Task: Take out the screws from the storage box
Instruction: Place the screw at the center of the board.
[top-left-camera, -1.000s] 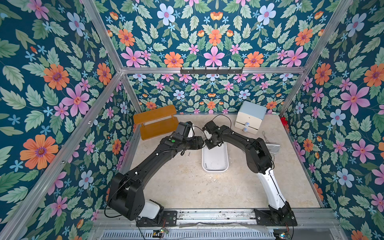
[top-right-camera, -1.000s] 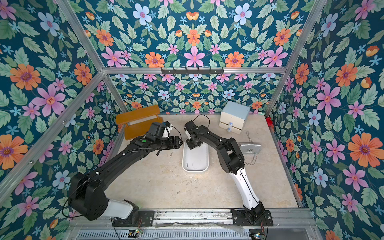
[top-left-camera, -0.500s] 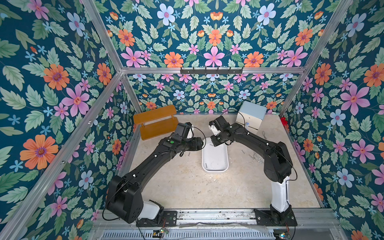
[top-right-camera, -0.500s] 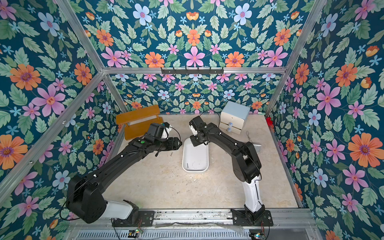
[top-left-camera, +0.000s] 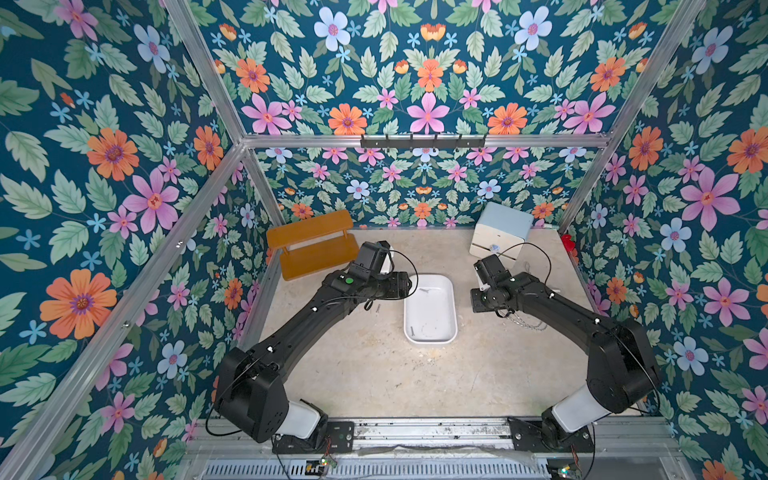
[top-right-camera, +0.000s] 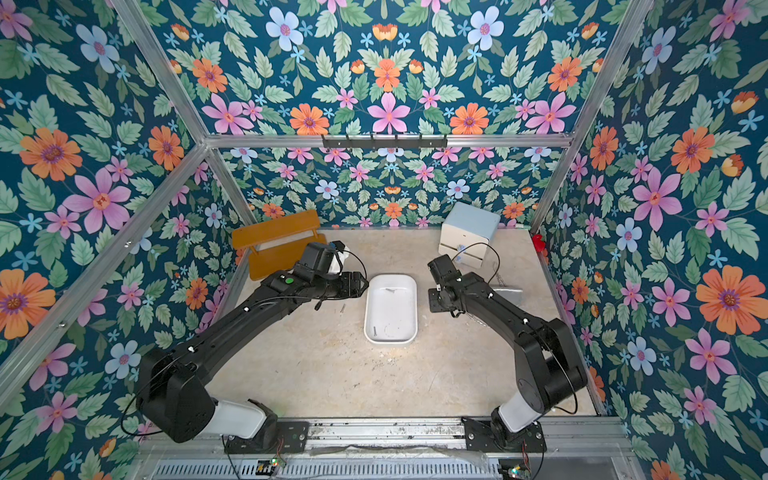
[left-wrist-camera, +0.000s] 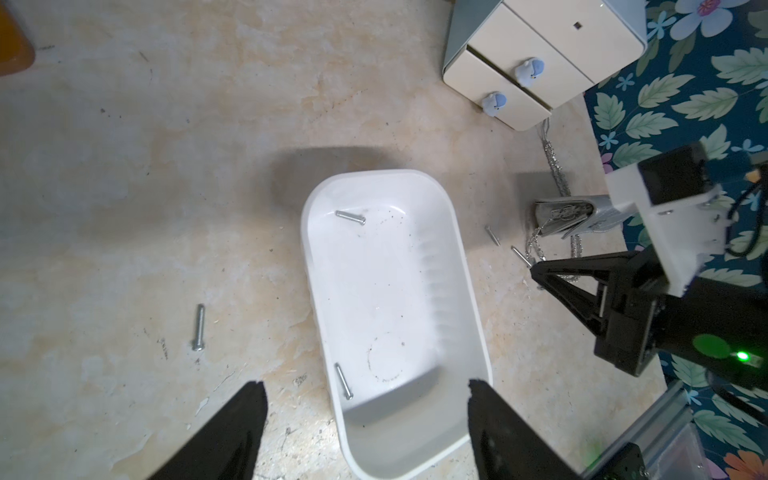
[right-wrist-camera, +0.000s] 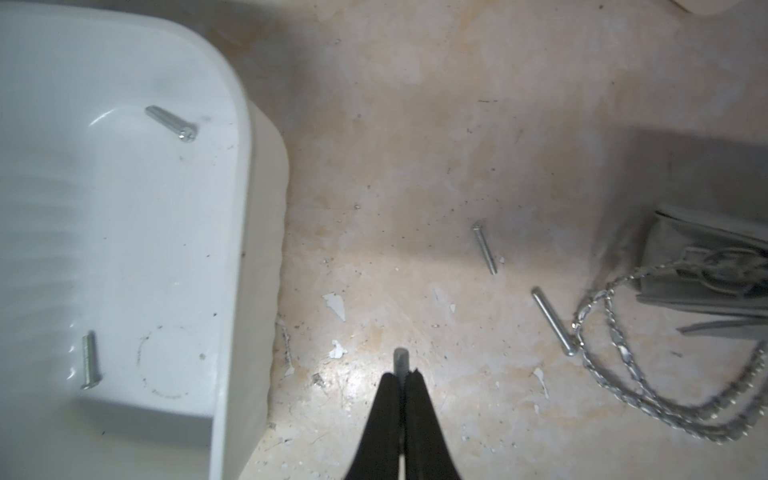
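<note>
My right gripper holds the screw over empty table between the white storage box (top-left-camera: 432, 309) and the two loose screws. It should keep holding the screw and first move about 6 cm across, toward the two loose screws, and about 1 cm down before letting go, because the screw would fall short if it opened now.
The white storage box (top-left-camera: 432, 309) (top-right-camera: 390, 311) lies mid-table. Two screws rest inside it, one at the far end (left-wrist-camera: 350, 217) (right-wrist-camera: 171, 123) and one at the near end (left-wrist-camera: 344, 381) (right-wrist-camera: 88, 360). A screw (left-wrist-camera: 199, 327) lies on the table left of the box. Two more screws (right-wrist-camera: 484, 247) (right-wrist-camera: 554, 322) lie to its right. My left gripper (left-wrist-camera: 365, 383) hangs open above the box's far left corner, holding nothing. My right gripper (right-wrist-camera: 401, 374) is right of the box, low over the table, shut on a screw (right-wrist-camera: 400, 358) whose tip pokes out.
A white three-drawer cabinet (top-left-camera: 500, 230) (left-wrist-camera: 540, 62) with a blue top stands at the back right. A silvery purse (right-wrist-camera: 706, 266) and its link chain (right-wrist-camera: 623, 353) lie just right of the loose screws. An orange wooden shelf (top-left-camera: 311, 245) sits at the back left.
My right arm has swung from over the box's far end out to the table on its right, still shut on a screw. The left arm has barely moved.
</note>
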